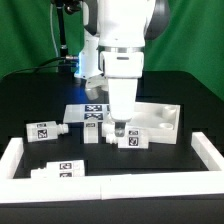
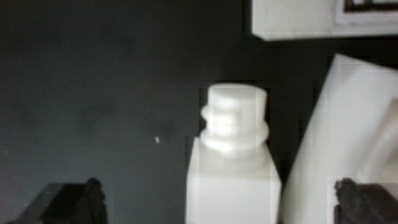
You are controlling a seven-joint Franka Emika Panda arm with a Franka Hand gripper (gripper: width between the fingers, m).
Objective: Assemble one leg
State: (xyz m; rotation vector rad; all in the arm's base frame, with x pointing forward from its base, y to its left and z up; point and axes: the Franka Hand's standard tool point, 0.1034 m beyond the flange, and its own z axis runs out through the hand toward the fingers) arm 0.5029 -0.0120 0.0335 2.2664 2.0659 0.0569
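Observation:
The leg's stepped screw end needs to stay free for assembly, so my gripper needs to grab the leg next by its thick body.
In the wrist view a white leg lies on the black table with its stepped screw end pointing away from the camera. My gripper is open. Its dark fingertips stand on either side of the leg, with gaps to it. In the exterior view the gripper is low over that leg, next to the large white square panel. Three more tagged legs lie about: one close beside it, one at the exterior view's left, one at the lower left.
The marker board lies behind the legs. The panel's rim runs close along one side of the leg. A white border rail frames the table at the front and both sides.

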